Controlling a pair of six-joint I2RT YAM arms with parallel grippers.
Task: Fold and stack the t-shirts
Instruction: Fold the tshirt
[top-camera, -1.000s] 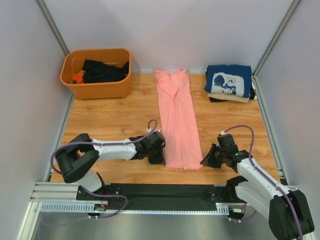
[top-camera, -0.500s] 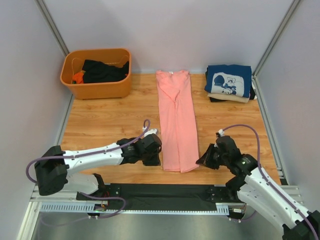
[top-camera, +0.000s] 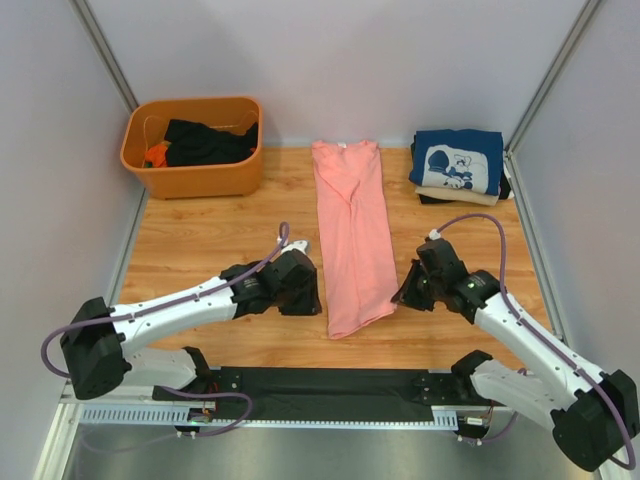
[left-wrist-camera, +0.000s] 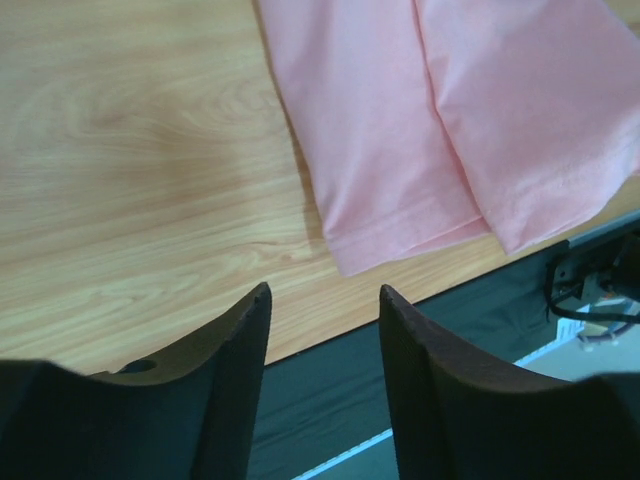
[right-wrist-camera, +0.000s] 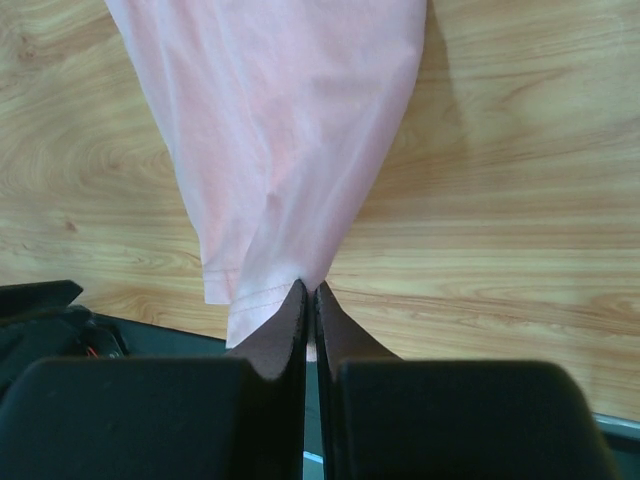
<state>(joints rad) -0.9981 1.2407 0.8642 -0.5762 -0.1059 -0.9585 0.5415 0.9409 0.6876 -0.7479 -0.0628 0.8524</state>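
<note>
My left gripper is going to grip the salmon-pink t-shirt's free near hem corner next, opposite my right gripper. Then I can fold the hem over.
A salmon-pink t-shirt (top-camera: 352, 230), folded lengthwise into a long strip, lies down the middle of the wooden table. My right gripper (top-camera: 404, 297) is shut on its near right hem corner and holds that corner a little off the wood; the right wrist view shows the pink cloth (right-wrist-camera: 290, 130) pinched between the fingertips of the gripper (right-wrist-camera: 311, 292). My left gripper (top-camera: 314, 300) stands open just left of the near hem, apart from it. In the left wrist view the gripper (left-wrist-camera: 325, 300) is empty, with the shirt (left-wrist-camera: 420, 130) lying flat beyond it. A navy t-shirt with white cartoon print (top-camera: 458, 160) tops a folded stack at the back right.
An orange tub (top-camera: 195, 175) with dark clothes (top-camera: 205, 142) in it stands at the back left. Under the navy shirt lie a beige one (top-camera: 470, 196) and a dark one. A black mat (top-camera: 330, 385) runs along the near edge. Grey walls close in both sides.
My left gripper has opened and let go of the near left hem corner. Both grippers have moved away from the near edge; the right one drew its corner along, skewing the hem.
</note>
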